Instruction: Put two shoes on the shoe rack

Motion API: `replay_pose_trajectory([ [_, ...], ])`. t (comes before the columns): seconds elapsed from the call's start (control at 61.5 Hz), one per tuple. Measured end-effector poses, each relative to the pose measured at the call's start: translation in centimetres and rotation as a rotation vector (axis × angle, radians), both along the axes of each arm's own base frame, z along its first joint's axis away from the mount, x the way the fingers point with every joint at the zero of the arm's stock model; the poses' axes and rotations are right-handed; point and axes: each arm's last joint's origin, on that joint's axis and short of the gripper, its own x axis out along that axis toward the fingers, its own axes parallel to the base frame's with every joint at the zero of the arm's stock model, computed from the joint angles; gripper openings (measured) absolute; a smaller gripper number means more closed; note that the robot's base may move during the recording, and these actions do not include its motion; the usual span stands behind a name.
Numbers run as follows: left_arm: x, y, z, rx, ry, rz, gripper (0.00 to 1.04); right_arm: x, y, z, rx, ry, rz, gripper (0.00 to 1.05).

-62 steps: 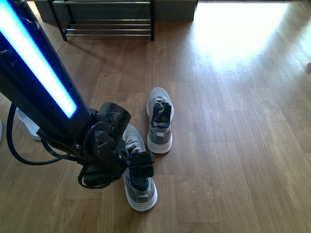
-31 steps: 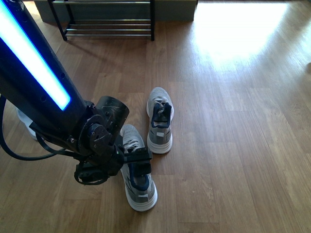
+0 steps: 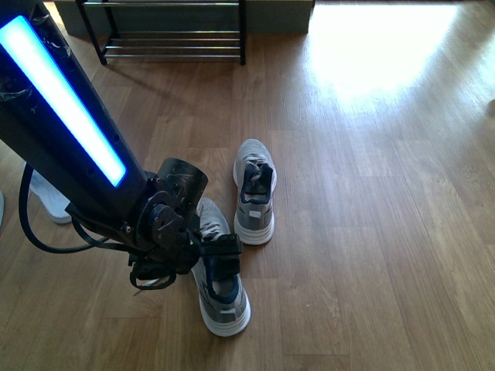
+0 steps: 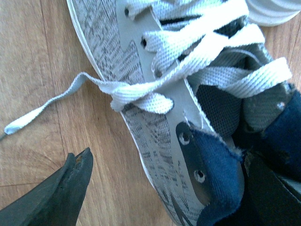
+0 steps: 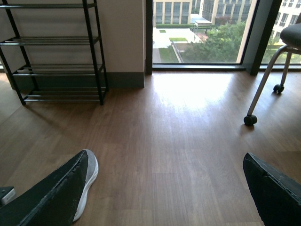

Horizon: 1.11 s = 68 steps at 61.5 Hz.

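My left gripper should grab the near sneaker by the side of its navy collar [image 4: 211,179] next, to place it on the shoe rack.
Two grey sneakers lie on the wooden floor: the near one [image 3: 223,297] and the far one [image 3: 254,193]. My left gripper [image 3: 220,259] is open and low over the near sneaker's navy collar. In the left wrist view its jaws [image 4: 169,197] straddle the sneaker's side [image 4: 155,141]: one finger [image 4: 61,193] is over the floor, the other [image 4: 275,193] is at the collar opening. My right gripper [image 5: 164,197] is open and empty above bare floor, with a sneaker toe [image 5: 90,174] beside one finger. The shoe rack [image 3: 174,35] stands at the far left, also in the right wrist view [image 5: 56,52].
A pale slide sandal [image 3: 46,202] lies at the left, partly hidden by my left arm. A loose lace [image 4: 51,101] trails on the floor. A chair leg with a caster [image 5: 250,119] stands at the right near the window [image 5: 202,30].
My left arm has swayed slightly left and back. Its gripper stays low over the near sneaker's collar. The shoes have not moved.
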Motion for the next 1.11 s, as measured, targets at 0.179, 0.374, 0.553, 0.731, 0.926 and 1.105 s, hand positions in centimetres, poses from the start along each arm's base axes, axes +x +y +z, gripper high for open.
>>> replay_pose_trajectory([
  [0.179, 0.3, 0.7, -0.5, 0.057, -0.044, -0.005, 0.81, 0.0, 0.0, 0.0, 0.0, 0.0, 0.0, 0.96],
  [0.374, 0.0, 0.8, -0.9, 0.054, -0.025, 0.0, 0.43, 0.0, 0.0, 0.0, 0.0, 0.0, 0.0, 0.96],
  [0.553, 0.0, 0.8, -0.9, 0.054, -0.023, 0.024, 0.14, 0.0, 0.0, 0.0, 0.0, 0.0, 0.0, 0.96],
  [0.731, -0.1, 1.3, -0.9, 0.104, -0.025, 0.054, 0.02, 0.0, 0.0, 0.0, 0.0, 0.0, 0.0, 0.96],
  [0.926, -1.3, 3.1, 2.4, 0.167, -0.122, 0.14, 0.02, 0.0, 0.0, 0.0, 0.0, 0.0, 0.0, 0.96],
  [1.105, -2.4, 4.7, 9.2, 0.204, -0.297, 0.234, 0.02, 0.0, 0.0, 0.0, 0.0, 0.0, 0.0, 0.96],
])
